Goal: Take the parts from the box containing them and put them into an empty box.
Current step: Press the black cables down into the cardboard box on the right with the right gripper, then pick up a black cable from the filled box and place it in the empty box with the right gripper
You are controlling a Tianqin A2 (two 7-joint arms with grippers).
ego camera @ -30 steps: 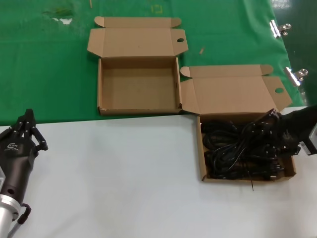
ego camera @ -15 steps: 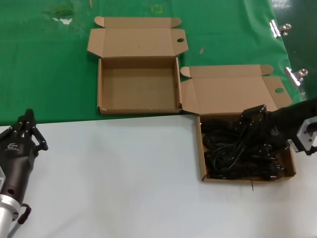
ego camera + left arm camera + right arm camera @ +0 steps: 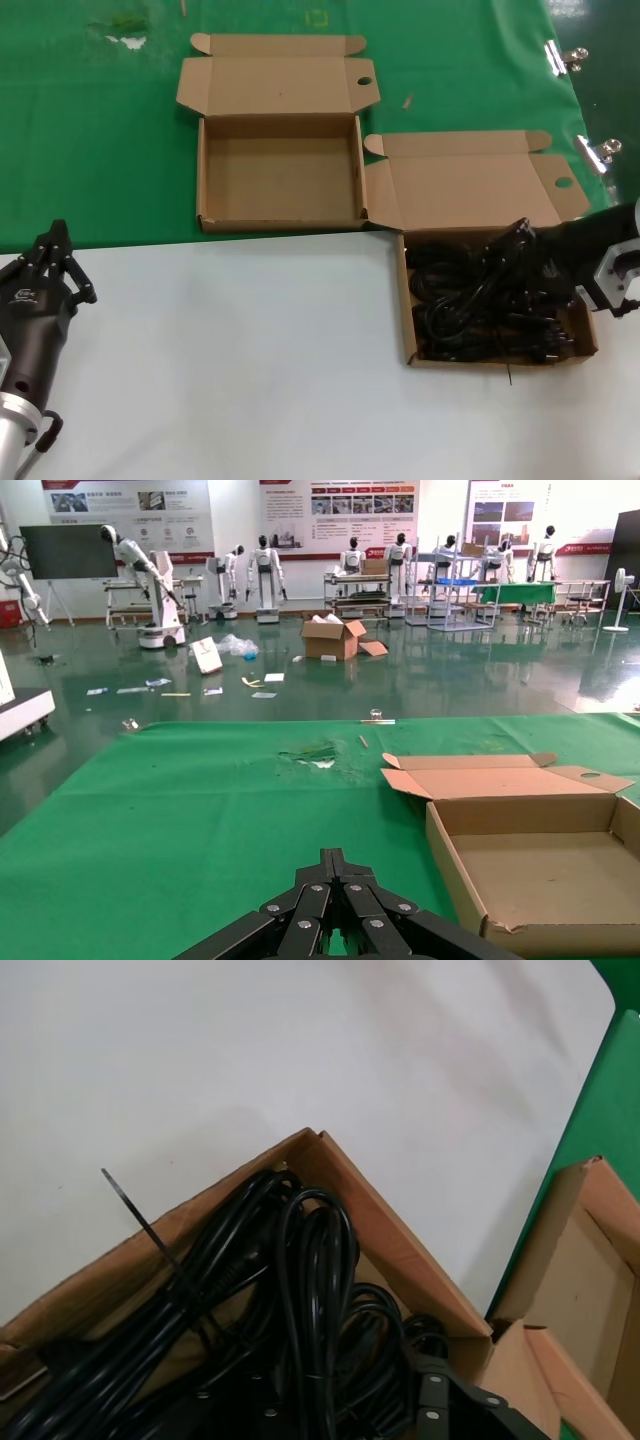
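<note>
My right gripper will grab the coiled cord by its bundled middle next, to fill the empty box with the parts.
The box containing the parts lies open at the right, its lid folded back. Black power cords fill it in a tangle. My right gripper reaches in from the right and sits low among the cords at the box's far side. In the right wrist view its jaws stand apart, open, with cord loops between them; the fingertips are hidden in the cords. The empty box lies open on the green cloth, to the left and farther back, and shows in the left wrist view. My left gripper is parked shut at the near left.
The far half of the table has a green cloth, the near half is white. Two metal clips hold the cloth's right edge. A thin black cable tie sticks out over the full box's near wall.
My right gripper has moved left over the full box and dipped into the cords. The left arm has not moved.
</note>
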